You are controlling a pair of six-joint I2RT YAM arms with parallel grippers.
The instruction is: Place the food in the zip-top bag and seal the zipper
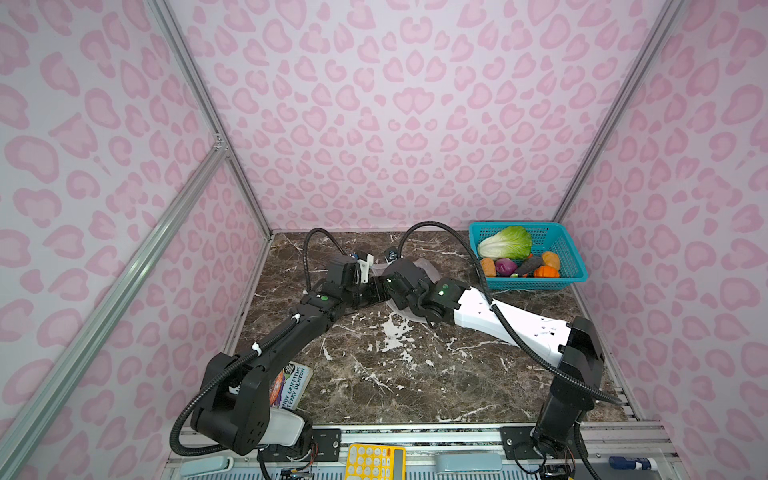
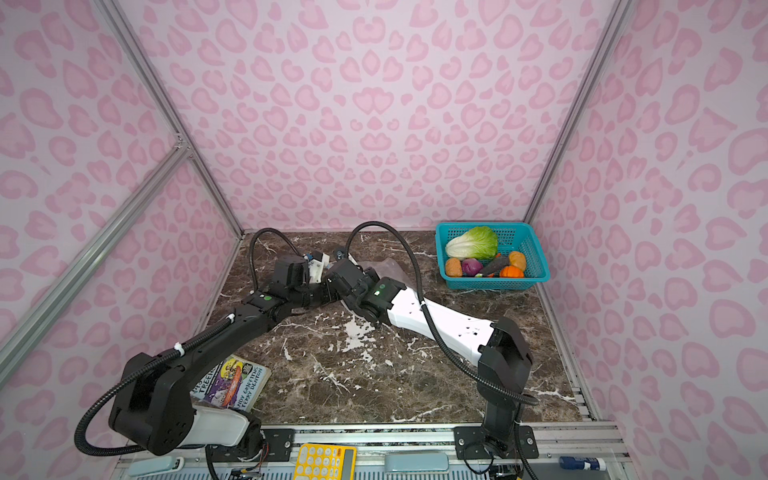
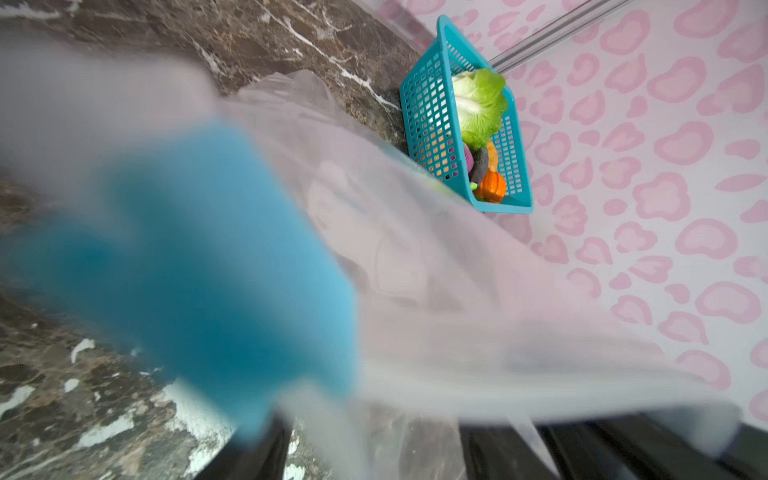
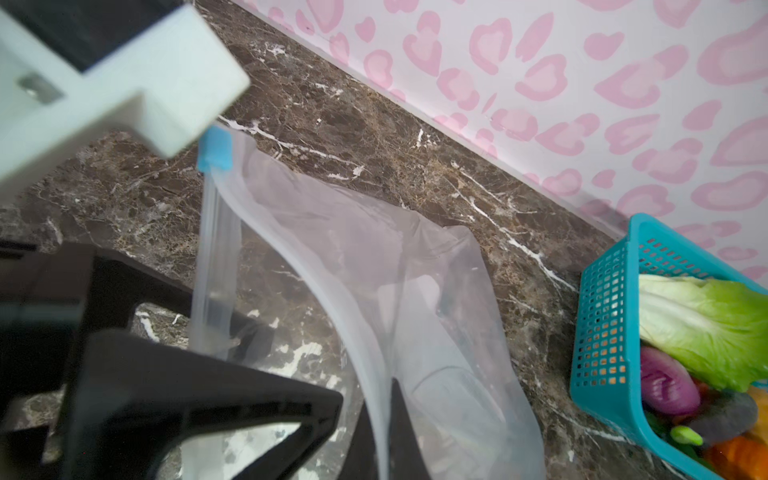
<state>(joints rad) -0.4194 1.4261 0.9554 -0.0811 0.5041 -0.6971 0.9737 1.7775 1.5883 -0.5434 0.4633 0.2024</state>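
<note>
The zip-top bag [image 4: 415, 291] should stay open so food can be placed inside, so the left gripper should next grab it by one side of its opening's edge.
The clear zip-top bag [image 4: 415, 291] lies crumpled at the back middle of the marble table [image 1: 395, 374], mostly under both wrists in both top views [image 2: 390, 266]. My right gripper [image 4: 381, 399] is shut on one side of its mouth edge. The zipper's blue slider [image 4: 214, 149] sits at the mouth's far end, blurred and close in the left wrist view [image 3: 199, 249]. My left gripper [image 3: 374, 449] is open, its fingers apart with bag film between them. The food stays in the teal basket [image 1: 536, 284]: cabbage [image 1: 505, 243], purple onion [image 1: 505, 267], small orange pieces [image 1: 546, 272].
A paperback book [image 1: 291, 386] lies at the front left beside the left arm's base. A yellow calculator [image 1: 374, 461] and a pale stapler [image 1: 208, 465] rest on the front rail. Pink patterned walls close in three sides.
</note>
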